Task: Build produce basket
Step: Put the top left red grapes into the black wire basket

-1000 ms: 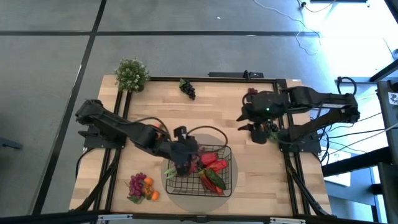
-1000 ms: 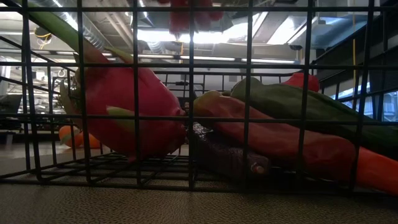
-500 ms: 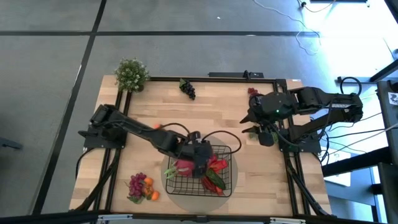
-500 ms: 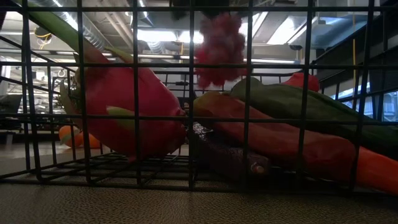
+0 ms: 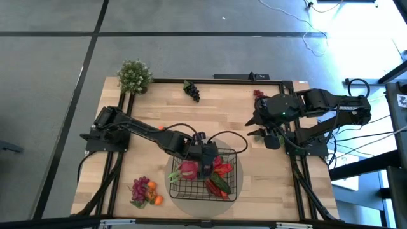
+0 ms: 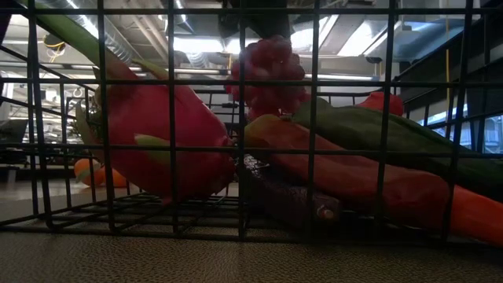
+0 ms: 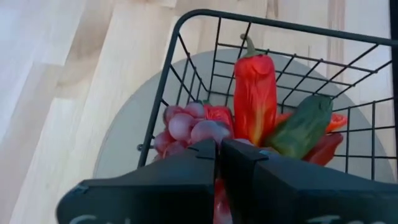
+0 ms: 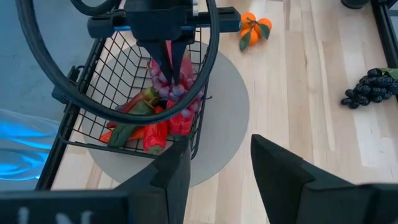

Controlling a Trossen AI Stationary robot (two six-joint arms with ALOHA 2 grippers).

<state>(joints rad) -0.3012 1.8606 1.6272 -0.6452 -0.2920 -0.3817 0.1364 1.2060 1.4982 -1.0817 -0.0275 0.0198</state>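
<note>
My left gripper is ready to release the red grape bunch now, because the red grape bunch (image 7: 181,128) is next to the red pepper inside the basket's wire rim (image 7: 158,99).
The black wire basket (image 5: 238,173) stands on a grey round mat near the table's front middle. It holds a pink dragon fruit (image 5: 189,170), red peppers (image 7: 254,93) and a green cucumber (image 7: 302,126). My left gripper (image 5: 205,160) hangs over the basket, shut on a red grape bunch (image 6: 267,75). The bunch dangles inside the basket's upper part, just over the peppers. My right gripper (image 8: 219,142) waits open and holding nothing at the table's right side. My left gripper pinches the grape bunch by its top end (image 8: 166,67) between its two fingers. The fingers slant down from the table's left. The bunch hangs below the fingertips (image 7: 205,149). I cannot tell whether its lower grapes (image 6: 266,110) touch the pepper beneath.
A black grape bunch (image 5: 192,90) lies at the table's far edge, beside a potted plant (image 5: 134,76) at the far left corner. Purple grapes with oranges (image 5: 145,191) lie near the front left. A small red piece (image 5: 257,93) sits at the far right.
My left gripper has carried the red grape bunch toward the table's right and down over the basket. The bunch, at first only at the top edge of the low view, now hangs lower among the basket's walls.
</note>
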